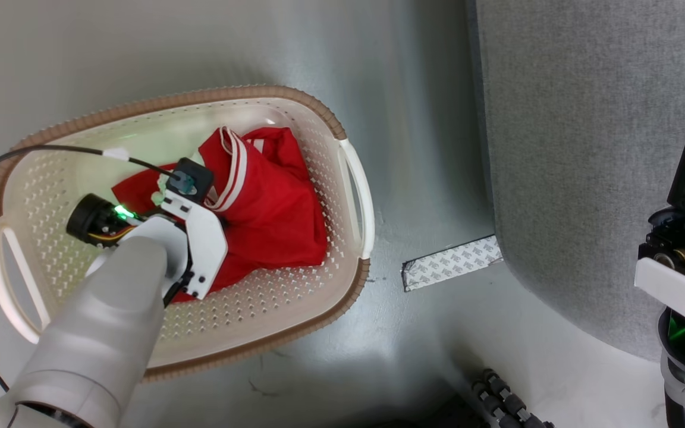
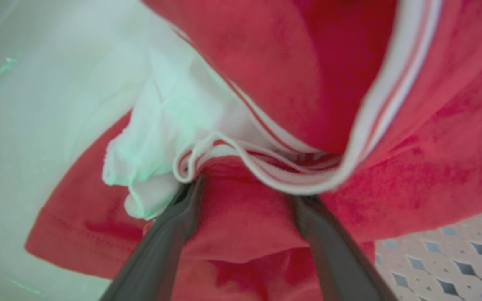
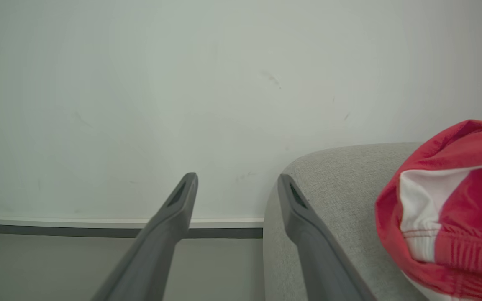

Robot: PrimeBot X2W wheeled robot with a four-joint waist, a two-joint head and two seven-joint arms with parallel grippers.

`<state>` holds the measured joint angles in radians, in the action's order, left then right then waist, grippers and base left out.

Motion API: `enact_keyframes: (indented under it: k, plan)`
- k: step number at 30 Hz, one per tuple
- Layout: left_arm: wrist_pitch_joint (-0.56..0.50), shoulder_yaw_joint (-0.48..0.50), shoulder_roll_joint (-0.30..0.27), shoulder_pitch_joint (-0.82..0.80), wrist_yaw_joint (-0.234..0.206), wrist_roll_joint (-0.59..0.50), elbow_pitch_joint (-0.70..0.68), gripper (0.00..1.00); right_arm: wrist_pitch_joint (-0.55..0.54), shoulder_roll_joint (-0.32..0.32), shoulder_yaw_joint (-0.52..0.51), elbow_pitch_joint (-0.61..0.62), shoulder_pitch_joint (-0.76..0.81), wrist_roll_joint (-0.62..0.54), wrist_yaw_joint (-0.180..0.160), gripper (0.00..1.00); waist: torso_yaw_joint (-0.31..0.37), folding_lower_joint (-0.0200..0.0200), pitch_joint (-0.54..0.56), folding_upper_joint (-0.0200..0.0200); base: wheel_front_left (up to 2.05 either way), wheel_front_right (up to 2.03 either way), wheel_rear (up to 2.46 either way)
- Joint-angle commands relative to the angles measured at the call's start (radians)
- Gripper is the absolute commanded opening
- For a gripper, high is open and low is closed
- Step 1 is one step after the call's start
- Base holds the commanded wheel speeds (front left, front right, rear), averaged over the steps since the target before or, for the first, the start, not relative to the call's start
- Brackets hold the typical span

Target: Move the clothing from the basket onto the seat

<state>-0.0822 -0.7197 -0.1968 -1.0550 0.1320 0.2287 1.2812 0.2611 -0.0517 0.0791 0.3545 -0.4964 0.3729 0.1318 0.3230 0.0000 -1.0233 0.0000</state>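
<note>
My left gripper needs to move the clothing to the seat (image 1: 580, 148), so next it needs to grip the clothing by the red cloth (image 1: 258, 189) beside its white-striped band.
The cream basket (image 1: 351, 178) with its brown rim stands on the floor at the left. Red clothing (image 1: 277, 202) with white stripes lies crumpled inside it. My left arm reaches down into the basket. In the left wrist view my left gripper (image 2: 249, 193) is open, its two dark fingers (image 2: 170, 234) spread on the red clothing (image 2: 433, 159), their tips tucked under a white-striped hem. The grey seat (image 1: 580, 148) rises at the right. My right gripper (image 3: 237, 179) is open and holds nothing, beside the seat's (image 3: 333, 200) rounded edge. Another red garment (image 3: 454, 200) lies on that seat.
A strip of patterned tape (image 1: 452, 261) lies on the floor between basket and seat. A black cable (image 1: 51, 148) crosses the basket's far left. A dark ridged part (image 1: 506, 401) shows at the bottom edge. A pale wall with a baseboard (image 3: 98, 223) stands ahead of the right gripper.
</note>
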Motion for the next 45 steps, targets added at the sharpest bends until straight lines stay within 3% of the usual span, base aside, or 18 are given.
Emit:
enact_keyframes:
  k: [1, 2, 3, 4, 13, 17, 29, 45]
  plan:
    - [-0.008, -0.003, -0.017, 0.011, -0.002, 0.009, 0.010, 1.00, 0.002, 0.004, -0.001, 0.004, 0.007, 0.002, -0.002, 1.00, -0.002, 0.0000, 0.000, 0.0000, 0.03, 0.03, 0.03]
    - [-0.008, -0.008, -0.017, 0.010, -0.002, 0.017, 0.010, 0.88, 0.002, 0.004, -0.002, 0.006, 0.007, 0.002, -0.002, 1.00, -0.003, 0.0000, 0.000, 0.0000, 0.00, 0.00, 0.00]
    - [0.000, -0.015, -0.016, 0.008, -0.002, 0.023, 0.004, 0.31, 0.002, 0.004, -0.002, 0.007, 0.007, 0.003, -0.002, 1.00, -0.003, 0.0000, 0.000, 0.0000, 0.00, 0.00, 0.00]
    - [0.010, -0.019, -0.016, 0.007, -0.002, 0.033, -0.002, 0.00, 0.002, 0.004, -0.003, 0.007, 0.007, 0.004, -0.002, 1.00, -0.002, 0.0000, 0.000, 0.0000, 0.00, 0.00, 0.00]
    - [0.065, -0.069, -0.041, -0.007, -0.002, 0.111, -0.027, 0.00, 0.002, 0.004, 0.004, -0.008, -0.025, 0.019, -0.002, 1.00, 0.008, 0.0000, 0.023, 0.0000, 0.00, 0.00, 0.00]
    - [0.103, -0.087, -0.026, 0.020, -0.002, 0.152, -0.039, 0.00, 0.002, 0.004, 0.001, -0.020, -0.033, 0.010, -0.002, 1.00, -0.006, 0.0000, 0.080, 0.0000, 0.00, 0.00, 0.00]
    - [0.208, -0.162, 0.052, 0.141, -0.002, 0.295, -0.084, 0.00, 0.002, 0.002, 0.009, -0.102, 0.005, -0.034, -0.002, 1.00, -0.071, 0.0000, 0.394, 0.0000, 0.00, 0.00, 0.00]
    - [0.331, -0.268, 0.113, 0.310, -0.002, 0.452, -0.187, 0.00, 0.002, -0.071, 0.006, -0.238, 0.152, 0.030, -0.002, 1.00, -0.185, 0.0000, 0.806, 0.0000, 0.00, 0.00, 0.00]
